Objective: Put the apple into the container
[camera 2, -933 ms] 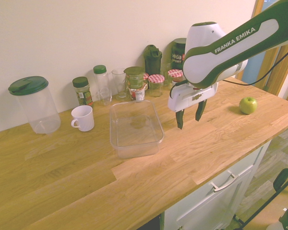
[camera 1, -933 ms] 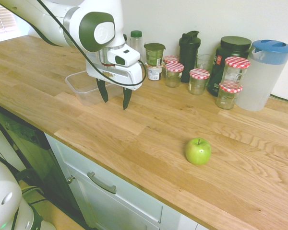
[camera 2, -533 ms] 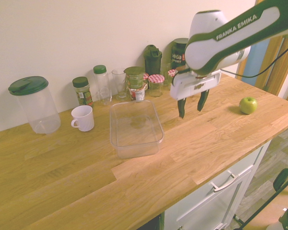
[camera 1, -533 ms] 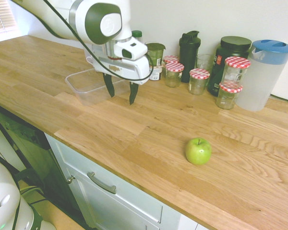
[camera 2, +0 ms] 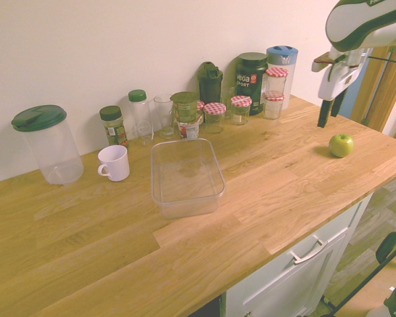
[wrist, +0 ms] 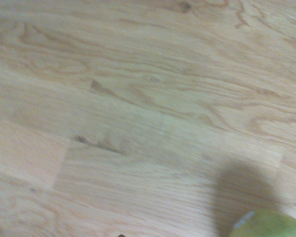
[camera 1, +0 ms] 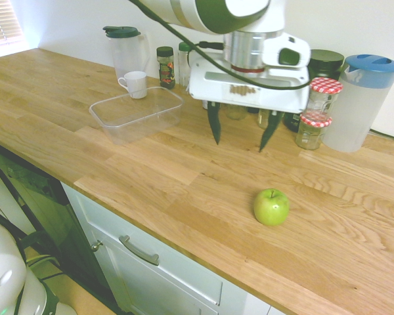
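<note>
Next, the gripper grabs the apple by its opposite sides at the widest part, since the apple's top slopes away around the stem (camera 1: 272, 193).
The green apple (camera 1: 271, 207) rests on the wooden counter near its front right; it also shows as the apple (camera 2: 341, 145) and as a green sliver, the apple (wrist: 269, 226), in the wrist view. The clear plastic container (camera 1: 136, 113) stands empty at the left; its rim (camera 2: 187, 197) is plain in the second exterior view. My gripper (camera 1: 238, 136) hangs open above the counter, short of the apple, nothing between its fingers. It shows as the gripper (camera 2: 329, 113) up and left of the apple in the second exterior view.
Along the wall stand red-checked jars (camera 1: 314, 121), a blue-lidded pitcher (camera 1: 362, 102), dark bottles (camera 2: 210, 81) and a black tub (camera 2: 251, 74). A white mug (camera 2: 114, 162) and a green-lidded pitcher (camera 2: 45, 144) sit beyond the container. The counter's front edge lies near the apple.
The arm has swung away from the container towards the apple, rising a little. The fingers stay open. Apple and container have not moved.
</note>
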